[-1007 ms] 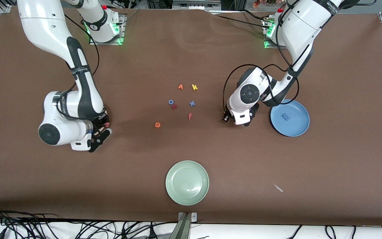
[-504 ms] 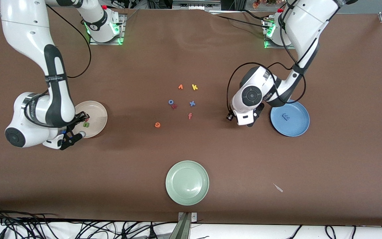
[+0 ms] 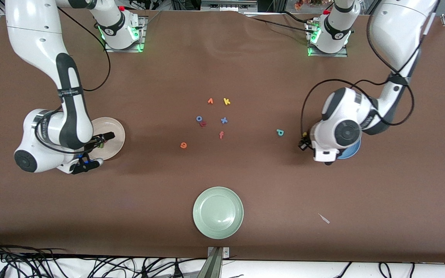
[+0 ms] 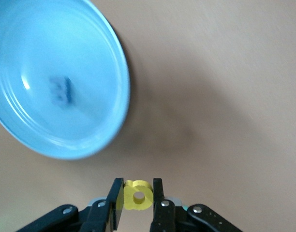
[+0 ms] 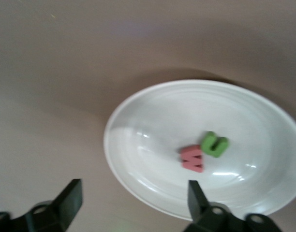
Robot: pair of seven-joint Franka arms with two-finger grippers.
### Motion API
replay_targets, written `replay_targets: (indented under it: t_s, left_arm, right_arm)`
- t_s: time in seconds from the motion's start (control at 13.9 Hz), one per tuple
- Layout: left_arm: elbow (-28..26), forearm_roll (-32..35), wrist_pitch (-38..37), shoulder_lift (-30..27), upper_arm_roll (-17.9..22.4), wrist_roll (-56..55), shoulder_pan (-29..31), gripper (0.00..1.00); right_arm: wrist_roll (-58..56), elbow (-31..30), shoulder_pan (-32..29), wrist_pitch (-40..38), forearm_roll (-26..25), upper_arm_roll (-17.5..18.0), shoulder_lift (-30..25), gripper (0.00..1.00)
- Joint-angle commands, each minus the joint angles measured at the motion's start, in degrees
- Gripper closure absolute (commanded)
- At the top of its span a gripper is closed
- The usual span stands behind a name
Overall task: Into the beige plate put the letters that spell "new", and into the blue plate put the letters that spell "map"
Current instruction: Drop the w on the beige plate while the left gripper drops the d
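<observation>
The yellow a hangs short of the blue plate's rim (image 3: 358, 148) (image 4: 111, 137) and would miss if I opened now. My left gripper should first move it about 8 cm toward the plate and lower it about 2 cm.
My left gripper (image 4: 138, 187) is shut on the yellow a (image 4: 138, 198), up over the table just beside the rim of the blue plate (image 4: 97, 53). The periwinkle m (image 4: 61, 92) lies in that plate. The left wrist covers most of the blue plate (image 3: 350, 153) in the front view. The teal p (image 3: 280, 132) lies on the table beside it, toward the middle. My right gripper (image 5: 133, 190) stands open and empty at the edge of the beige plate (image 5: 153, 116), where the salmon w (image 5: 192, 158) and green n (image 5: 214, 144) lie touching. The orange e (image 3: 183, 145) rests mid-table.
A cluster of loose letters sits mid-table: yellow k (image 3: 226, 101), an orange letter (image 3: 210, 101), blue o (image 3: 199, 118), dark red r (image 3: 203, 124), blue x (image 3: 224, 120), orange f (image 3: 221, 134). A pale green plate (image 3: 218, 212) stands near the front edge.
My right gripper carried the w to the beige plate and opened, leaving it beside the n. My left gripper moved with the yellow a to the blue plate's rim, uncovering the p.
</observation>
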Motion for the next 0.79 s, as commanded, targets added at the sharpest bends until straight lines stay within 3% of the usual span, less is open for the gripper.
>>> replay_targets:
  t_s: [0.0,0.14,0.36,0.43,0.65,0.72]
  left_arm:
    - [-1.8,1.7,-1.1,-0.6,-0.6,4.8,3.5,0.98]
    - [-2.9,1.7,-1.6,-0.8,-0.6,8.7,6.7,0.92]
    - [-3.0,1.1,-1.7,-1.0,-0.7,9.4,8.8,0.14]
    - [-3.1,1.0,-1.7,-1.1,-0.7,9.3,8.8,0.03]
    - [-2.6,0.6,-1.6,-1.4,-1.7,4.5,8.3,0.04]
    - [-2.5,-0.6,-1.0,-1.3,-4.0,-0.7,8.2,0.04]
  right_arm:
    - [9.2,0.1,4.6,-0.2,0.8,-0.2,-1.7,0.0]
    - [15.3,0.2,8.0,1.4,2.1,-0.3,-1.7,0.0]
    - [27.3,-0.1,13.5,5.9,2.1,-0.3,-1.9,0.0]
    - [31.0,-0.1,15.4,7.7,2.1,-0.3,-1.9,0.0]
    - [39.0,-0.6,19.3,10.5,2.1,-0.2,-2.7,0.0]
    - [41.2,-1.0,20.2,11.7,2.2,-0.1,-3.4,0.0]
